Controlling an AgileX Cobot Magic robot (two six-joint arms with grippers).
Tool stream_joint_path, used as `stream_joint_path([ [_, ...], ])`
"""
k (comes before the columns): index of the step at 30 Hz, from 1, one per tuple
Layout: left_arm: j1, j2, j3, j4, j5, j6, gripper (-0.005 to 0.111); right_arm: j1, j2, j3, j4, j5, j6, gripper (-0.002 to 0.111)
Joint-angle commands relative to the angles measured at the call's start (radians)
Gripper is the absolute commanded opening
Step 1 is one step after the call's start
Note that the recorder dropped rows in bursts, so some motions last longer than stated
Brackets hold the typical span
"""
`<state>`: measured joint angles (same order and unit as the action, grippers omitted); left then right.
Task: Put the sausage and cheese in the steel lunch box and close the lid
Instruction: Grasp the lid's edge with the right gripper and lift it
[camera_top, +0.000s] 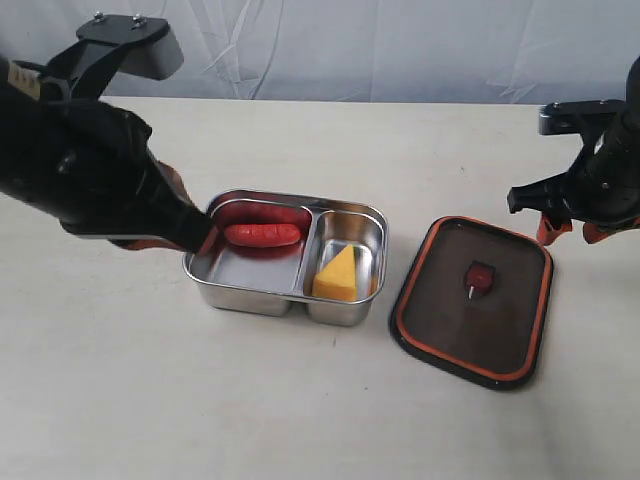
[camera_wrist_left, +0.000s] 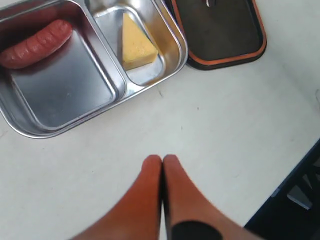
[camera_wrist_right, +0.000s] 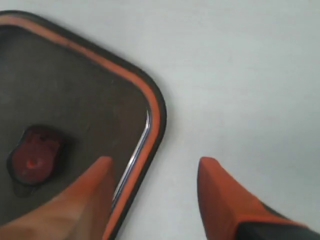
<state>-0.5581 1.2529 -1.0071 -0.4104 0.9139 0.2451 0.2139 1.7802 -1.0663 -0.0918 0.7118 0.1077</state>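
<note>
My right gripper takes hold of the dark lid by its orange-sealed rim at a corner (camera_top: 540, 255) (camera_wrist_right: 147, 97) next, to close the steel lunch box.
The steel lunch box (camera_top: 215, 277) stands mid-table with the red sausage (camera_top: 262, 234) in its larger compartment and the yellow cheese (camera_top: 338, 275) wedge in the smaller one. To its right the dark lid (camera_top: 445, 270) lies flat on the table, orange seal rim showing and its valve tab (camera_top: 479, 277) in the centre. My left gripper (camera_wrist_left: 162, 159) is shut and empty, hovering over bare table beside the box's left end. My right gripper (camera_wrist_right: 152, 165) is open above the lid's (camera_wrist_right: 75, 100) far right edge, one finger over the lid and the other over the table.
The pale table (camera_top: 330, 410) stretches around the box and lid. A white curtain (camera_top: 380, 45) hangs behind the far edge. The left arm's dark body (camera_top: 80, 170) looms over the table's left side.
</note>
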Motion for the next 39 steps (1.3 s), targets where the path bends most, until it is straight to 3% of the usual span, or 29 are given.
stream_joint_path([
  [1,0.002,-0.030,0.068,0.001,-0.050,0.002,0.000,-0.007,0.118,-0.092,-0.015,-0.006,-0.011,0.051],
  [8,0.002,-0.030,0.120,0.022,-0.115,0.002,0.000,-0.016,0.239,-0.162,-0.017,-0.001,-0.011,0.051],
  [13,0.002,-0.030,0.120,0.024,-0.127,0.002,0.000,-0.016,0.272,-0.162,-0.017,0.001,-0.011,0.042],
  [21,0.002,-0.030,0.120,0.018,-0.123,0.002,0.000,-0.016,0.294,-0.162,-0.049,0.015,-0.011,0.000],
  [32,0.002,-0.030,0.120,0.007,-0.108,-0.001,0.001,-0.016,0.285,-0.162,-0.287,0.136,-0.011,-0.001],
  [36,0.002,-0.030,0.120,-0.023,-0.108,-0.001,0.014,-0.016,0.244,-0.162,-0.294,0.161,-0.040,-0.001],
  [39,0.002,-0.030,0.120,-0.030,-0.106,0.001,0.035,-0.016,0.188,-0.162,-0.281,0.149,-0.077,-0.001],
])
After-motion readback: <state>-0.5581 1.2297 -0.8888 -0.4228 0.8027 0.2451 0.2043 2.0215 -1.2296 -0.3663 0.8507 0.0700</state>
